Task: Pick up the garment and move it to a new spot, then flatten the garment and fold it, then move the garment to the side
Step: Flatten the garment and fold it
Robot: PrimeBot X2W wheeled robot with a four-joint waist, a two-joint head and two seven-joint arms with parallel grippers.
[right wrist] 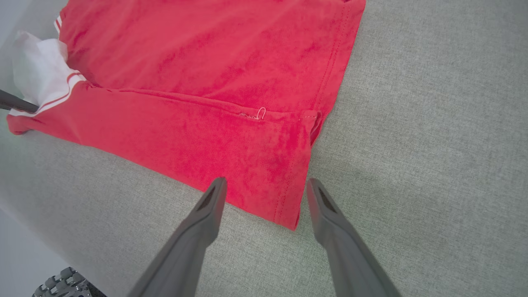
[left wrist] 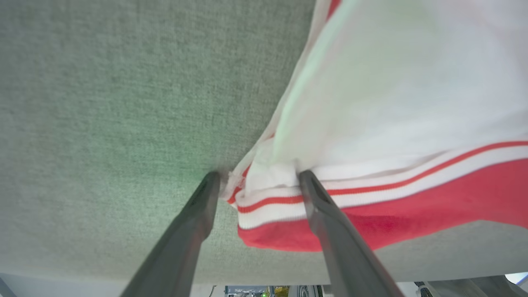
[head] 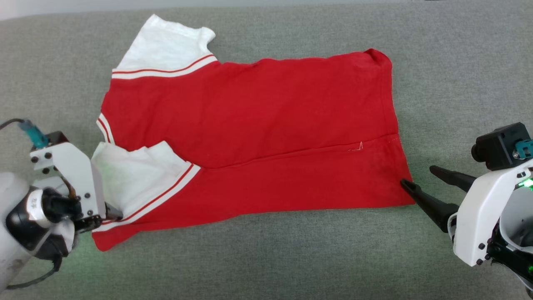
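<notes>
My right gripper next needs to pick up the red shirt by the hem corner of its folded-up strip to straighten it.
The garment, a red T-shirt with white sleeves, lies flat and sideways, collar end left and hem right. Its near long side is folded up over the body, with the near white sleeve turned in. My left gripper sits at the near left corner, open. In the left wrist view, the left gripper straddles the striped trim, and one finger rests on the cloth. My right gripper stands open just off the near hem corner. In the right wrist view, that hem corner lies between the spread fingers of the right gripper.
The grey fabric surface runs wide on all sides of the shirt. Its far edge meets a pale band at the top left. In the right wrist view the surface's edge drops off at the lower left.
</notes>
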